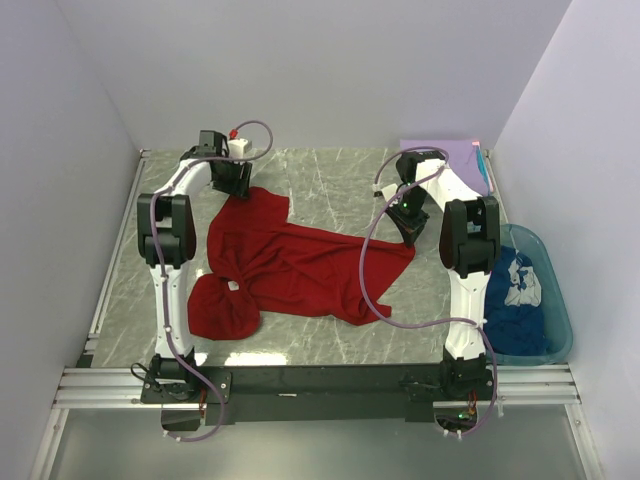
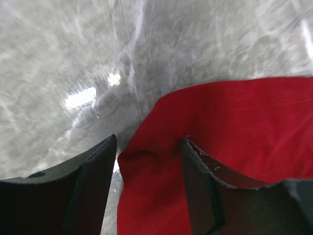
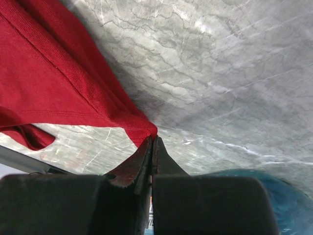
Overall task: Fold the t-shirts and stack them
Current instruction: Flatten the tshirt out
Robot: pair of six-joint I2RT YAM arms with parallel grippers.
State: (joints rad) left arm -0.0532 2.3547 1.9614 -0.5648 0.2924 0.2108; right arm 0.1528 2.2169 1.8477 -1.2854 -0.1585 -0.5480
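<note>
The red corner of the t-shirt is bunched up between my fingers, and one finger is down at the cloth (image 3: 73,83). My left gripper should close on the red corner now.
The red t-shirt (image 1: 290,265) lies crumpled and partly spread in the middle of the marble table. My left gripper (image 1: 233,182) is at the shirt's far left corner; in the left wrist view it (image 2: 149,142) is open, with that red corner (image 2: 146,186) lying between the jaws. My right gripper (image 1: 410,232) is at the shirt's right corner; in the right wrist view it (image 3: 152,138) is shut on that pinched corner of red cloth (image 3: 73,83). The lavender t-shirt (image 1: 452,155) lies folded at the back right. The dark blue t-shirt (image 1: 515,300) with white print lies in the tub.
A translucent teal tub (image 1: 555,300) stands at the table's right edge beside the right arm; its rim also shows in the right wrist view (image 3: 288,196). White walls close in the back and both sides. A metal rail (image 1: 320,385) runs along the near edge.
</note>
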